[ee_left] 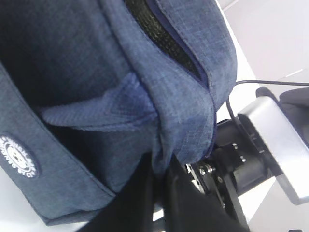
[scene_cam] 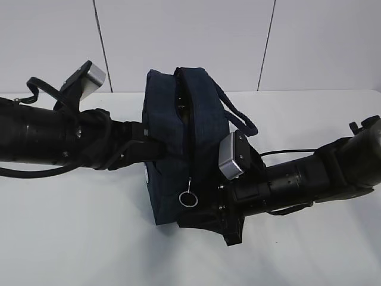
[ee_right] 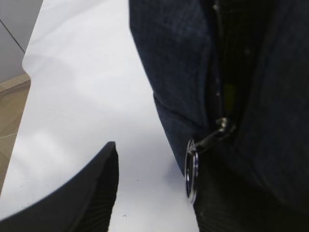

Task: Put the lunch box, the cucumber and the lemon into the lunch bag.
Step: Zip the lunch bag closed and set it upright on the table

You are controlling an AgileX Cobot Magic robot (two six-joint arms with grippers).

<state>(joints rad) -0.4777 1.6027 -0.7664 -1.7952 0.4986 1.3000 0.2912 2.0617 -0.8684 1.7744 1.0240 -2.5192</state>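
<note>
The zipper's slider (scene_cam: 190,179) sits tucked between the navy folds, so my right gripper needs to grab the zipper next by its silver ring pull (scene_cam: 189,199), which hangs free.
The navy lunch bag (scene_cam: 178,119) stands in the middle of the white table, its top zipper gaping. My left gripper (scene_cam: 153,149) comes in from the left and is shut on a fold of the lunch bag's fabric (ee_left: 159,159) near the zipper's end. My right gripper (ee_right: 154,179) is open at the bag's near end, and the silver ring pull (ee_right: 191,169) hangs against its right finger. In the exterior view the ring pull (scene_cam: 189,199) dangles down the bag's front. A yellow-green sliver (ee_right: 230,94) shows through the zipper gap. The lunch box, cucumber and lemon are hidden.
The bare white table (scene_cam: 71,238) spreads around the bag, with a pale panelled wall (scene_cam: 190,36) behind. A loop handle (scene_cam: 238,113) hangs over the bag's right side, just above the right wrist camera (scene_cam: 233,156). The table's left edge and floor (ee_right: 9,96) show in the right wrist view.
</note>
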